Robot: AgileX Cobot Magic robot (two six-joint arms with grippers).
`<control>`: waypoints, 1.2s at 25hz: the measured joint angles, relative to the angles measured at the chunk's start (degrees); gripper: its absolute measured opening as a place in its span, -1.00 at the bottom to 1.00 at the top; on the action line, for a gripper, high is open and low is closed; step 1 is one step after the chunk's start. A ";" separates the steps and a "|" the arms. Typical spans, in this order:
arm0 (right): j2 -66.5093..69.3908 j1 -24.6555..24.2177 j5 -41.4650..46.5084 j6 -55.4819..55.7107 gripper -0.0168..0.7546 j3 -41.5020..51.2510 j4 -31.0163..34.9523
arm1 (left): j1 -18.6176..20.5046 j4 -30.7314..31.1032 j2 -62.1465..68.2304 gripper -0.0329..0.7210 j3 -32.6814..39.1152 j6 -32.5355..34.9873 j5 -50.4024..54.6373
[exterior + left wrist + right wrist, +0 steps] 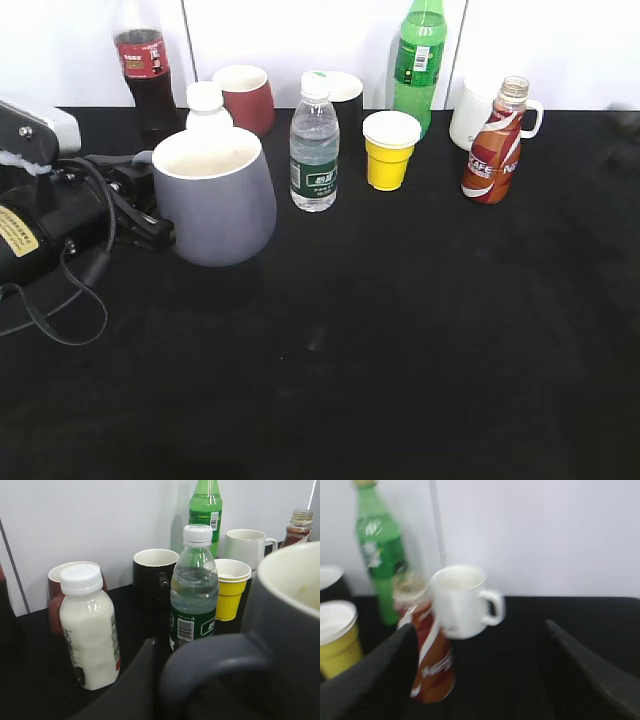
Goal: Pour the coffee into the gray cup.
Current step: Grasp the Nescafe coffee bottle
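I will grab the coffee bottle by its labeled body [490, 158] with my right gripper next, to pour coffee into the gray cup [220, 200].
The gray cup [220, 200] is at the left, its loop handle inside my left gripper [150, 208], which is shut on it. In the left wrist view the cup [285, 630] fills the right side, with one dark finger [147, 680] beside the handle. The coffee bottle [492, 150] stands upright at the back right with no cap on its pale neck; its neck also shows in the left wrist view [299, 527]. My right gripper [480, 672] is open and empty. The coffee bottle [434, 655] stands beyond it, just right of its left finger. The right gripper is outside the exterior view.
Along the back stand a cola bottle [145, 70], a white milk bottle [207, 105], a dark red cup [245, 95], a water bottle [314, 150], a black cup [345, 95], a yellow cup [388, 150], a green bottle [420, 60] and a white mug [478, 115].
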 joint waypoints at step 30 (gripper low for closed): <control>42.95 11.94 -4.07 -4.63 0.74 -34.43 9.05 | 0.00 -0.06 0.00 -0.76 0.01 0.00 -1.06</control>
